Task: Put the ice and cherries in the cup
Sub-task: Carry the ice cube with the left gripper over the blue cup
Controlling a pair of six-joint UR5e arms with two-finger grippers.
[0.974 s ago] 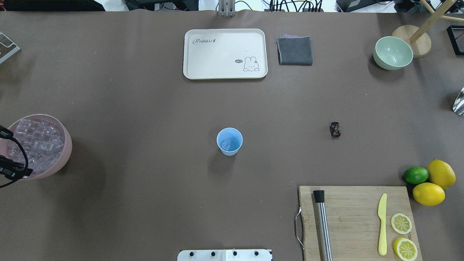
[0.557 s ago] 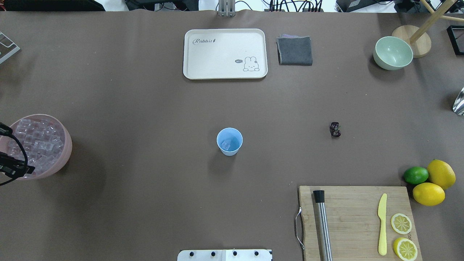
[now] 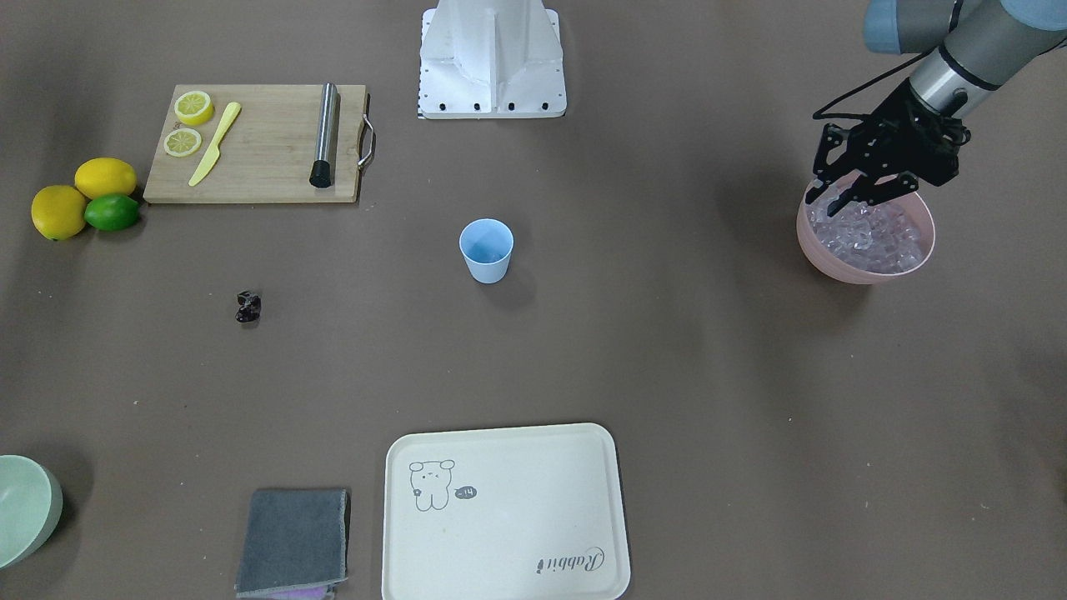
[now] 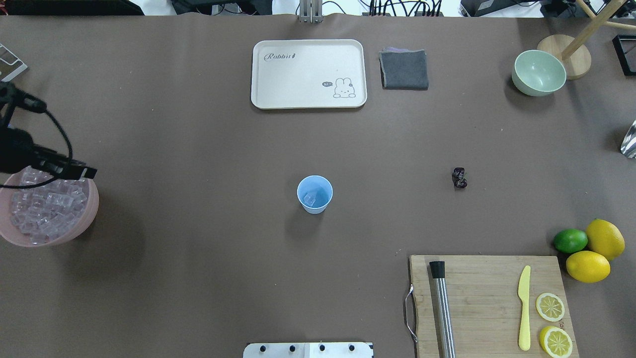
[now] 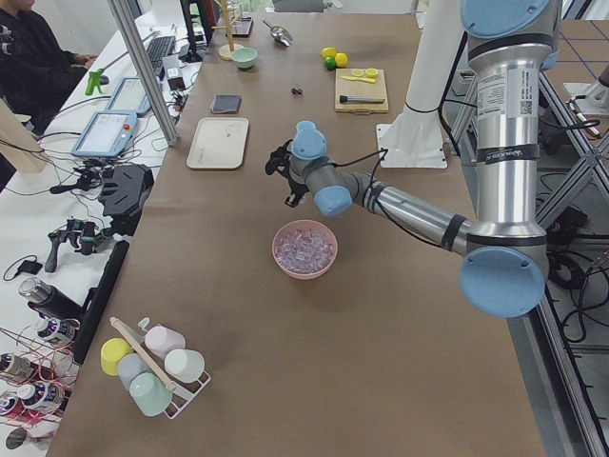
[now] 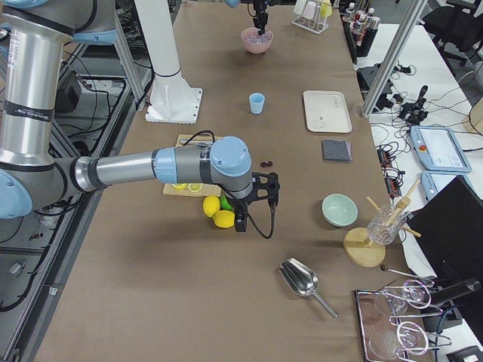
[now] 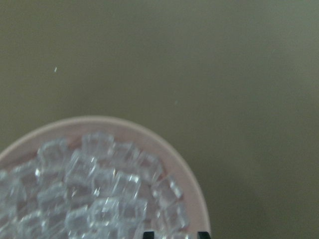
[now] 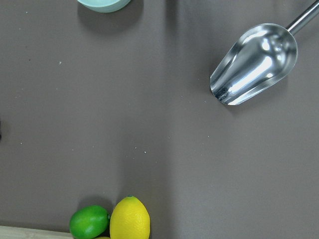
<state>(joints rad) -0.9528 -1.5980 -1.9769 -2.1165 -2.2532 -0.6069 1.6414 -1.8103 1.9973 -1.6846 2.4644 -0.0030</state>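
Observation:
My left gripper will carry a clear ice cube (image 3: 862, 235) from the pink bowl over to the blue cup (image 3: 487, 247) next, to fill the cup with ice.
The light blue cup (image 4: 314, 194) stands upright mid-table with one ice cube (image 4: 309, 200) inside. The cherries (image 4: 459, 178) are a small dark lump to its right, alone on the table. More ice (image 3: 871, 237) fills the pink bowl (image 3: 863, 275) at the table's left end. My left gripper (image 3: 842, 200) hovers partly closed over the bowl's right side, and in the left wrist view the fingertips (image 7: 148, 234) stand apart above the cubes. My right gripper (image 6: 256, 200) hangs above the lemons, seen only in the exterior right view. It is open.
A cream tray (image 4: 308, 74), grey cloth (image 4: 404, 69) and pale green bowl (image 4: 538, 72) line the far side. The cutting board (image 4: 487, 298) holds a muddler, knife and lemon slices, with lemons and a lime (image 4: 570, 240) beside it. A metal scoop (image 8: 254, 64) lies at the right end.
My left gripper has risen from the near-left side of the pink bowl and swung to its right side. Cup, cherries and everything else stay put.

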